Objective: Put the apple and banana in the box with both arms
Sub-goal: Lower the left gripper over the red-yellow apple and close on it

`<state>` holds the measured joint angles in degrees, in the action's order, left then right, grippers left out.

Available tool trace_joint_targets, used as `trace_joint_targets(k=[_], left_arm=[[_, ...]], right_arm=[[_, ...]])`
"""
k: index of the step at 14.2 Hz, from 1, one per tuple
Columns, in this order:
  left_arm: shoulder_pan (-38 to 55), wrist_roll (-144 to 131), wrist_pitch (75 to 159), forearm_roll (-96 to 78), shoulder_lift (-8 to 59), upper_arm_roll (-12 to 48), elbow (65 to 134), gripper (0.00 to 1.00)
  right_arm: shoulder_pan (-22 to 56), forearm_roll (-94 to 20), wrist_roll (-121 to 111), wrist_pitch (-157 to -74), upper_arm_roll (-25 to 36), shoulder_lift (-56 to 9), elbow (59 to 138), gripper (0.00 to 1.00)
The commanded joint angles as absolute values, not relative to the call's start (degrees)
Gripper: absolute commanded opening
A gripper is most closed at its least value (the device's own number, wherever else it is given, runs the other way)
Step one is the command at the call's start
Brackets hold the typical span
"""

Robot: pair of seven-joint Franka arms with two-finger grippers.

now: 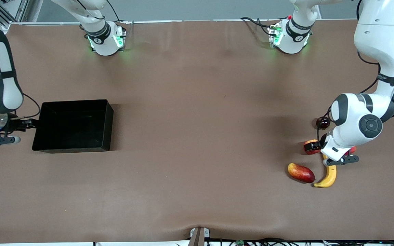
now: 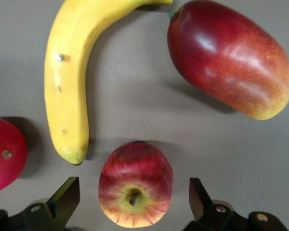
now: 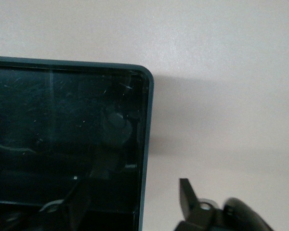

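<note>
My fingers on either side reach past the stem dimple (image 2: 133, 197) in the left wrist view. My left gripper needs to close on the apple.
The apple (image 2: 135, 190), red with yellow speckles and its stem dimple up, lies between the open fingers (image 2: 65, 198) of my left gripper (image 2: 134, 199), with a gap on each side. In the front view the left gripper (image 1: 315, 147) is low over the apple (image 1: 309, 145) at the left arm's end of the table. The yellow banana (image 1: 327, 176) (image 2: 70, 82) lies just nearer the camera. The black box (image 1: 70, 147) stands at the right arm's end. My right gripper (image 1: 33, 123) is open astride the box wall (image 3: 147, 144), one finger (image 3: 188, 197) outside it.
A red-yellow mango-like fruit (image 1: 301, 172) (image 2: 229, 57) lies beside the banana. A smooth pinkish-red fruit (image 2: 5, 154) sits under the left wrist (image 1: 352, 149). A small dark round fruit (image 1: 322, 122) lies farther from the camera than the apple.
</note>
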<state>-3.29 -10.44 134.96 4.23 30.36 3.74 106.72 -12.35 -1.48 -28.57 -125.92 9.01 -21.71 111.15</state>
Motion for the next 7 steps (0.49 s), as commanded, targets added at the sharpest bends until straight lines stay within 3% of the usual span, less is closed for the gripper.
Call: trace_joint_targets(k=[1, 3, 5, 6, 7], left_arm=[[-3.52, -10.9, 135.88, 4.66, 30.93, 4.04, 107.23, 0.93], [-3.52, -10.9, 135.88, 4.57, 31.2, 4.04, 107.4, 0.67], [-3.43, -10.9, 135.88, 4.66, 31.03, 4.04, 107.4, 0.19], [-3.34, -10.9, 135.79, 4.66, 30.68, 4.04, 107.4, 0.02], [-3.34, -10.12, 135.7, 4.92, 29.98, 4.13, 107.32, 0.0]], right_arm=[[-14.06, -2.64, -31.37, -129.37, 8.35, -21.97, 114.08, 0.55], [-14.24, -2.64, -31.55, -129.46, 8.35, -22.24, 114.08, 0.22], [-14.59, -2.72, -31.55, -129.38, 8.26, -22.59, 114.08, 0.13], [-14.59, -2.81, -31.55, -129.38, 8.26, -22.59, 114.17, 0.11], [-14.5, -2.81, -31.55, -129.29, 8.26, -22.59, 114.08, 0.03]])
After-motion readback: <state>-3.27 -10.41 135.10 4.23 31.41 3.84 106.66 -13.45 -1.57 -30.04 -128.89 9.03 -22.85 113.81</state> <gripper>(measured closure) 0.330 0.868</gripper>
